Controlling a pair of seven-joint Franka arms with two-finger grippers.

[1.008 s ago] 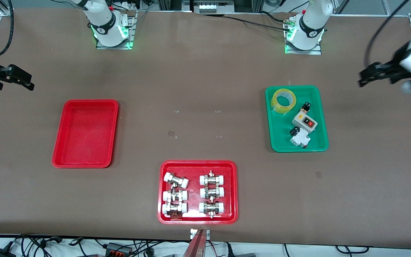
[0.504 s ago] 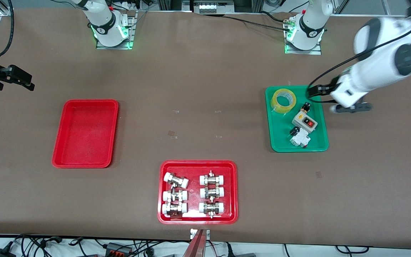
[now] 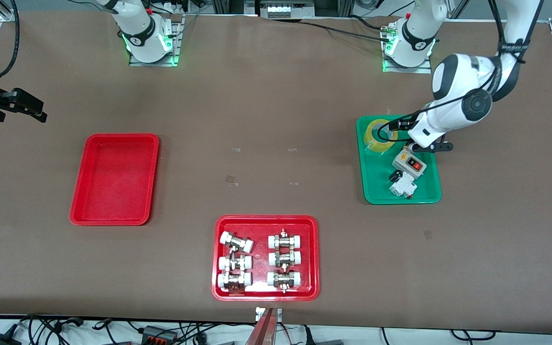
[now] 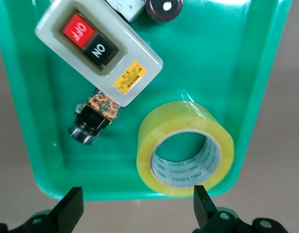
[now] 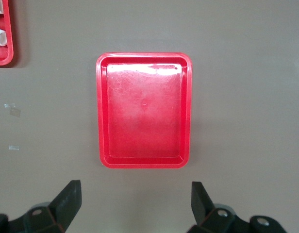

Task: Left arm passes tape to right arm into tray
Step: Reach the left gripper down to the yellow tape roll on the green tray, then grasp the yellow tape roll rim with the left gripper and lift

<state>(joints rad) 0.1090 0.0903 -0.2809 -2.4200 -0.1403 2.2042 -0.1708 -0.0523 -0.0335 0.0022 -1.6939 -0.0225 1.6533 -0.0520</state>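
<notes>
The yellow tape has to be passed to the right arm for the tray, so my left gripper next needs to grab the tape by its ring side [image 3: 380,147].
The yellow tape [image 3: 372,140] lies in the green tray [image 3: 376,178], at that tray's end nearest the robots' bases. My left gripper [image 3: 385,130] hangs open just over the roll. In the left wrist view the tape [image 4: 186,148] rests flat by the green tray's rim [image 4: 115,194]; the left gripper [image 4: 137,212] holds nothing, and one fingertip [image 4: 204,206] shows at the roll's edge. The plain red tray [image 3: 114,178] sits toward the right arm's end of the table. My right gripper [image 3: 34,109] waits open near that end, with the red tray [image 5: 143,109] in its wrist view and the right gripper [image 5: 135,204] holding nothing.
A grey on/off switch box [image 3: 408,165] [image 4: 98,51], a white part [image 3: 403,186] and small black parts share the green tray. A second red tray [image 3: 265,287] with several white-capped metal fittings sits nearest the front camera.
The left arm has swung in from the table's end and come down over the green tray, so its gripper is now over the tape. The right arm has not moved.
</notes>
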